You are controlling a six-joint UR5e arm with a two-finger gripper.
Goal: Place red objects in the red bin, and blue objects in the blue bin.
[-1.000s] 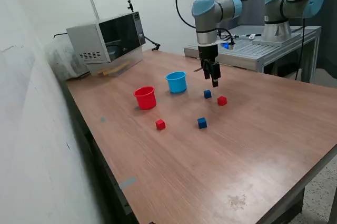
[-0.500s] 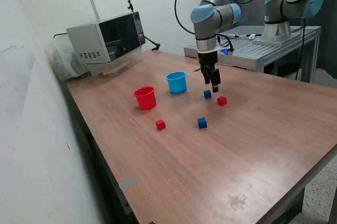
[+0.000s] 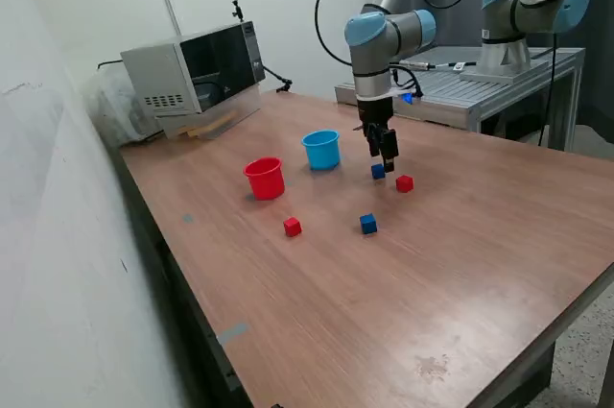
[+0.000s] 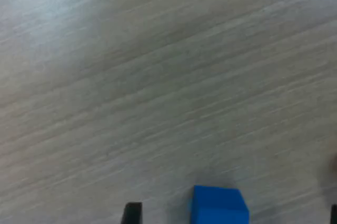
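The dark blue cube needs to be held next by two opposite sides in my gripper, so that it can be sorted into the blue bin (image 3: 320,149).
In the exterior view, a dark blue cube (image 3: 378,171) lies on the wooden table (image 3: 460,264), with a red cube (image 3: 404,183) just to its right. A second blue cube (image 3: 368,224) and a second red cube (image 3: 292,227) lie nearer the camera. The red cup (image 3: 265,178) and the light-blue cup (image 3: 322,150) stand upright at the exterior view's left of them. My gripper (image 3: 387,160) points down, just above the far blue cube. In the wrist view that blue cube (image 4: 218,209) sits between my spread fingertips (image 4: 131,212); the gripper (image 4: 231,217) is open and empty.
A microwave (image 3: 192,77) stands at the table's back left in the exterior view. A second robot arm (image 3: 532,5) stands on a grey metal stand (image 3: 480,91) behind the table. A white wall runs along the exterior view's left side.
My gripper has moved down and a little toward the exterior view's left, closer to the far blue cube. The cubes and cups have not moved.
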